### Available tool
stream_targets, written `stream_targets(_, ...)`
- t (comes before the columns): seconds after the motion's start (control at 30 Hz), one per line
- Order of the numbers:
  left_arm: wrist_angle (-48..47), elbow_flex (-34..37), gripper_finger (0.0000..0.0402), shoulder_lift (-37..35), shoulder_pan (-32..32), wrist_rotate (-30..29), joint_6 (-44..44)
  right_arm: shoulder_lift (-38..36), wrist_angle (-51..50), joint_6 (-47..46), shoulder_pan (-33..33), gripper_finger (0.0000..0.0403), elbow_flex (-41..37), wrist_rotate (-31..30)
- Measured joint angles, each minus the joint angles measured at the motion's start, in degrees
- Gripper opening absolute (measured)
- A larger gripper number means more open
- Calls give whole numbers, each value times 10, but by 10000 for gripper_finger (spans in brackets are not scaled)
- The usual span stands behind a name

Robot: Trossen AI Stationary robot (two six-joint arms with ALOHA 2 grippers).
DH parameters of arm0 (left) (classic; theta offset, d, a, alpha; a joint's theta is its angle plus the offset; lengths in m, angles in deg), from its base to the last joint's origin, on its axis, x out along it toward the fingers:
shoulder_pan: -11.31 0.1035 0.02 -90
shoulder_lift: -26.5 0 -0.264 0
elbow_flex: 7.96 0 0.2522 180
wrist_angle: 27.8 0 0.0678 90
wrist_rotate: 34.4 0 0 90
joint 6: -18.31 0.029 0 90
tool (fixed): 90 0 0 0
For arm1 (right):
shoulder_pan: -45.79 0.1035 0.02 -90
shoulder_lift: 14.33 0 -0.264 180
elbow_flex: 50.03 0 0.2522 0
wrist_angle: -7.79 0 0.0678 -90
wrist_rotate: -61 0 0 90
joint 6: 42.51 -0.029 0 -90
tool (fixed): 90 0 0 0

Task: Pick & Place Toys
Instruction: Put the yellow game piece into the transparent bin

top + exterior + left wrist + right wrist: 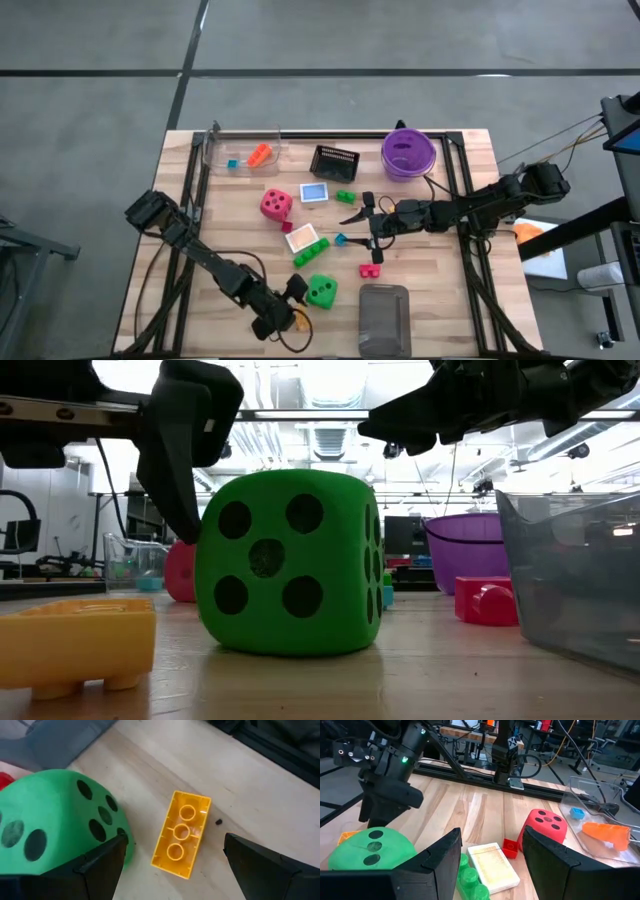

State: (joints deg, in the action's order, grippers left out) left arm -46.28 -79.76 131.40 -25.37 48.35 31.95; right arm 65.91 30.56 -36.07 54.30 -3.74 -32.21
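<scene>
I need to lower the fingers of my left gripper before I close on the brick. They are above the yellow brick (302, 319) (181, 834), so they would miss it if I closed now.
My left gripper (293, 300) is open near the table's near edge, its fingers standing on either side of a yellow brick (181, 834) that lies flat on the wood. One finger (102, 862) is close beside the green die (50, 820); whether it touches the die I cannot tell. My right gripper (362, 232) is open and empty above the table's middle, over a picture card (492, 865) and a green brick (470, 881). The red die (276, 205), a second card (314, 192) and small green (345, 197), blue (340, 239) and red (371, 270) bricks lie around it.
A black mesh basket (335, 160) and a purple bowl (407, 152) stand at the far side. A clear tray (240, 148) at the far left holds an orange piece and a blue brick. A clear grey bin (383, 318) stands at the near edge, right of the green die.
</scene>
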Motion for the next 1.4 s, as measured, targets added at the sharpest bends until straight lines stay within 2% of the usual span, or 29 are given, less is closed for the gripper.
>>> stream_targets(0.33,6,-14,337,29,3,26,1,0,0,0,0,203,0,0)
stream_targets(0.47,-18,-38,337,57,7,22,10,0,-2,0,0,203,0,0)
stream_targets(0.7,-44,-47,330,59,23,13,11,0,-5,0,0,203,0,0)
stream_targets(0.93,-48,-46,262,59,33,43,9,0,-6,0,0,203,0,0)
stream_targets(1.4,-67,-46,133,58,34,50,9,0,-6,0,0,203,0,0)
